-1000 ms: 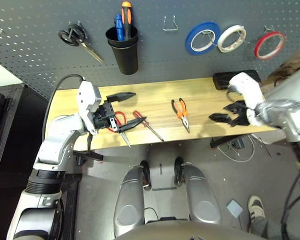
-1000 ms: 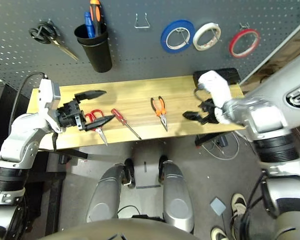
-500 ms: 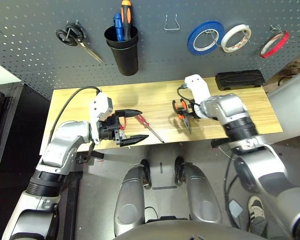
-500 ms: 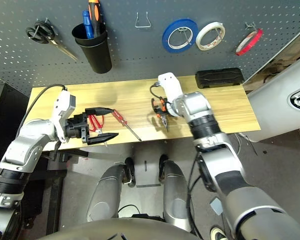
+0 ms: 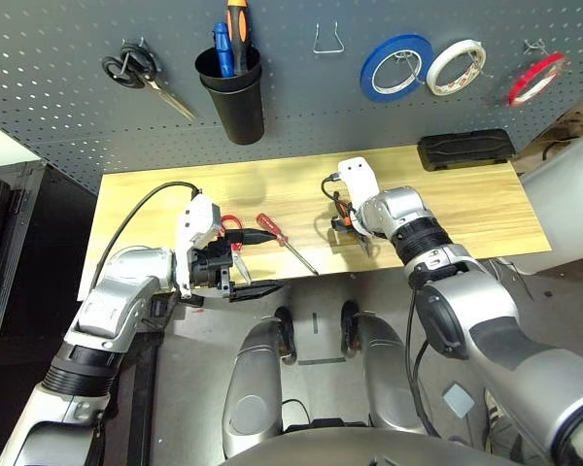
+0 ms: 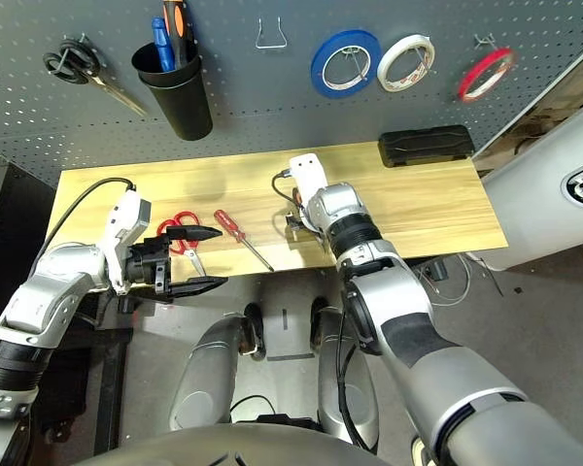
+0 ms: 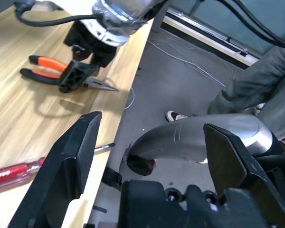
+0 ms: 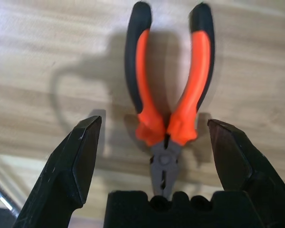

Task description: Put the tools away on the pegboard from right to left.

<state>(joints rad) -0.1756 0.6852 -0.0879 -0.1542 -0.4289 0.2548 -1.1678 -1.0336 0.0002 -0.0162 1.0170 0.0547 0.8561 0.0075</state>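
Observation:
I need to close my right gripper now. My fingers are on both sides of the orange handle bases above the pliers' hinge (image 8: 165, 159), so they would hold the pliers.
The thin red tape ring (image 5: 534, 80) hangs on a hook at the far right of the pegboard (image 5: 301, 107). The orange-handled pliers (image 8: 168, 95) lie flat on the table, and my right gripper (image 8: 154, 128) stands open just above them, one finger on each side of their hinge. To their left lie the red-handled screwdriver (image 5: 284, 243) and the red-handled scissors (image 5: 230, 225). My left gripper (image 5: 260, 261) is open and holds nothing, hovering at the table's front edge beside the scissors.
On the pegboard hang black-handled scissors (image 5: 141, 73), a black cup (image 5: 233, 97) with tools in it, an empty wire hook (image 5: 327, 41), a blue tape roll (image 5: 395, 70) and a white one (image 5: 456, 68). A black box (image 5: 464, 149) lies at the table's back right. A person's shoe (image 7: 173, 115) is on the floor.
My right arm has swung in from the table's right end to above the pliers. My left gripper has drawn back toward the front edge. The head camera has shifted slightly.

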